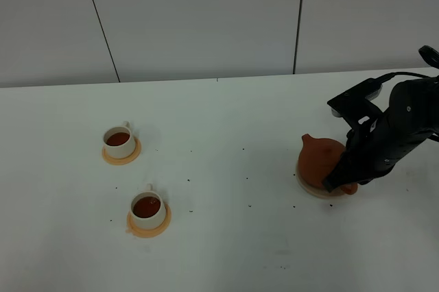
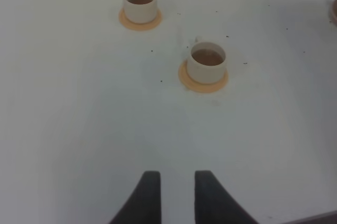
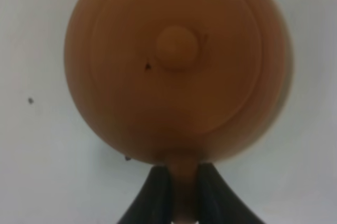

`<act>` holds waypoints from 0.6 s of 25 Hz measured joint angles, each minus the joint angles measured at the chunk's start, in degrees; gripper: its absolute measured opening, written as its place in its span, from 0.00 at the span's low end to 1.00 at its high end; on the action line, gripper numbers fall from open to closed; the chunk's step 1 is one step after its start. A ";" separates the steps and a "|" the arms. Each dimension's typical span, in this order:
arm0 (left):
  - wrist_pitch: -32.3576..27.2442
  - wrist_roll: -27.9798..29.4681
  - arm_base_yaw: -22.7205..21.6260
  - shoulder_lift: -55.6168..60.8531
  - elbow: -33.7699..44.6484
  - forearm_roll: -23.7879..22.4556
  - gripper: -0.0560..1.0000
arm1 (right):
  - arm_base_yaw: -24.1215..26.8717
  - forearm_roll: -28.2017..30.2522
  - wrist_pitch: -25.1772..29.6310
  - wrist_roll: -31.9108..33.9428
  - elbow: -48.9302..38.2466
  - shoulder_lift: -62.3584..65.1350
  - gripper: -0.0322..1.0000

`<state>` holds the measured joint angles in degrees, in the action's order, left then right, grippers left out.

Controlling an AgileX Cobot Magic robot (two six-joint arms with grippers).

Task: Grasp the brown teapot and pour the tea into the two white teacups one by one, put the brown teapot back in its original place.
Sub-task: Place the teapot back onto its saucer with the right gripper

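The brown teapot's base sits on its beige coaster in the high view, so it is now time for my right gripper to open.
The brown teapot [image 1: 319, 158] stands upright on its beige coaster [image 1: 306, 188] at the right of the table. My right gripper [image 1: 341, 177] is shut on the teapot's handle [image 3: 182, 182], which sits pinched between the two dark fingers [image 3: 157, 195]; the right wrist view looks down on the lid knob [image 3: 177, 48]. Two white teacups on orange saucers stand at the left, the far one [image 1: 119, 140] and the near one [image 1: 147, 208], both holding dark tea. My left gripper [image 2: 176, 195] hangs open over bare table, short of the near cup [image 2: 206, 62] and far cup [image 2: 140, 4].
Small dark specks are scattered over the white table [image 1: 226, 168]. A pale panelled wall [image 1: 206, 18] runs behind the table's far edge. The right arm [image 1: 398, 127] reaches in from the right side.
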<state>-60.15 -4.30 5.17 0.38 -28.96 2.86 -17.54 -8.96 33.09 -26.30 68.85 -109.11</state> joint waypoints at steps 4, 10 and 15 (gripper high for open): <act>0.00 0.00 0.00 0.00 0.00 0.00 0.27 | 0.00 0.00 -0.04 0.00 0.00 -0.64 0.12; 0.00 0.00 0.00 0.00 0.00 0.00 0.27 | 0.00 0.00 -0.04 0.00 0.00 -0.64 0.12; 0.00 0.00 0.00 0.00 0.00 0.00 0.27 | 0.00 0.00 0.02 0.00 0.00 -0.64 0.12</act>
<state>-60.15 -4.30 5.17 0.38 -28.96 2.86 -17.54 -8.96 33.11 -26.30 68.85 -109.75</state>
